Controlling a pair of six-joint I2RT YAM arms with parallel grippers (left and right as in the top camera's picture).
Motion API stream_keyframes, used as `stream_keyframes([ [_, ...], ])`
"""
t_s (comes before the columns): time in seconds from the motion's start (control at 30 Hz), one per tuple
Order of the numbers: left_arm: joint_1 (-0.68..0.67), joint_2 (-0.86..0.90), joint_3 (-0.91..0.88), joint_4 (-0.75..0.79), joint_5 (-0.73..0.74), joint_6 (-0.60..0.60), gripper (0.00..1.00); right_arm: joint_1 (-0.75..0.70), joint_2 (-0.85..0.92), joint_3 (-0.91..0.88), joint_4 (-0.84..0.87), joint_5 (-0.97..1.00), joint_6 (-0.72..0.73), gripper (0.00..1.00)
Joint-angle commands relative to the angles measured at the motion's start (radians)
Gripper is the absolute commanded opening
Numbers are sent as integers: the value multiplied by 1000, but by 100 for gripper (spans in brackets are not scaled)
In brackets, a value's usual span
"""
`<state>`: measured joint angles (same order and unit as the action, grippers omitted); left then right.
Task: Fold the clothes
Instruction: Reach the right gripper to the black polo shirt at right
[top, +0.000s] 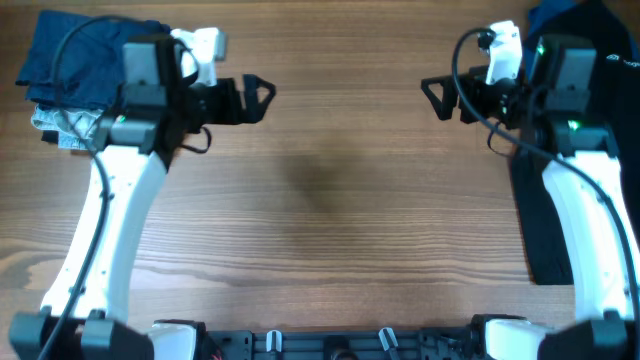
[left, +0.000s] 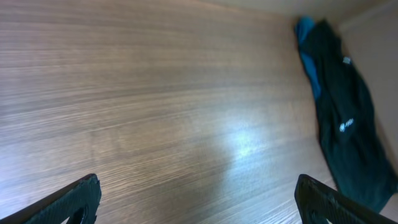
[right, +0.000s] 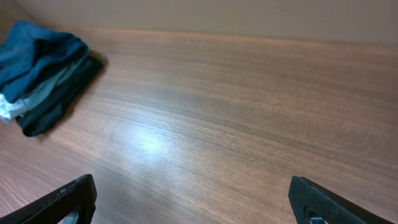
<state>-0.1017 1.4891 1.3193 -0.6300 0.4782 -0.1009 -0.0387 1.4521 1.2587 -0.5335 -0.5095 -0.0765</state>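
Note:
The black shirt (top: 535, 220) needs to go to my left gripper for folding, so my right gripper should grab the shirt next at its left edge (top: 592, 28) beside the white lettering.
A large black shirt (top: 535, 220) with small white lettering lies crumpled along the table's right side, partly under my right arm. A royal-blue garment (top: 556, 17) pokes out at its far end. The left wrist view shows the same black shirt (left: 343, 118) and blue garment (left: 306, 46) at the far right. My left gripper (top: 256, 98) hovers open over bare wood, its fingertips (left: 78, 198) wide apart and holding nothing. My right gripper (top: 437, 96) faces it, also open and empty, with its fingertips (right: 320, 200) spread over the table.
A stack of folded clothes (top: 70, 75), blue on top and grey and dark beneath, sits at the back left corner behind my left arm. The right wrist view shows the stack (right: 43, 71) at its left. Bare wooden tabletop (top: 330, 200) lies between the arms.

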Motion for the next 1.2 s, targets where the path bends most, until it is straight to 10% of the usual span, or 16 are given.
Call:
stream_keyframes([
  [0.0,-52,61,26,-14,-24,74,100,-5,86,24,1,-38,28,100],
  [0.33,-86,102,27,13,56,-17,100,-33,171,55,35,395,370,97],
  [1.17,-301,224,162,-41,-271,-124,100,-393,417,141,66,562,391,95],
])
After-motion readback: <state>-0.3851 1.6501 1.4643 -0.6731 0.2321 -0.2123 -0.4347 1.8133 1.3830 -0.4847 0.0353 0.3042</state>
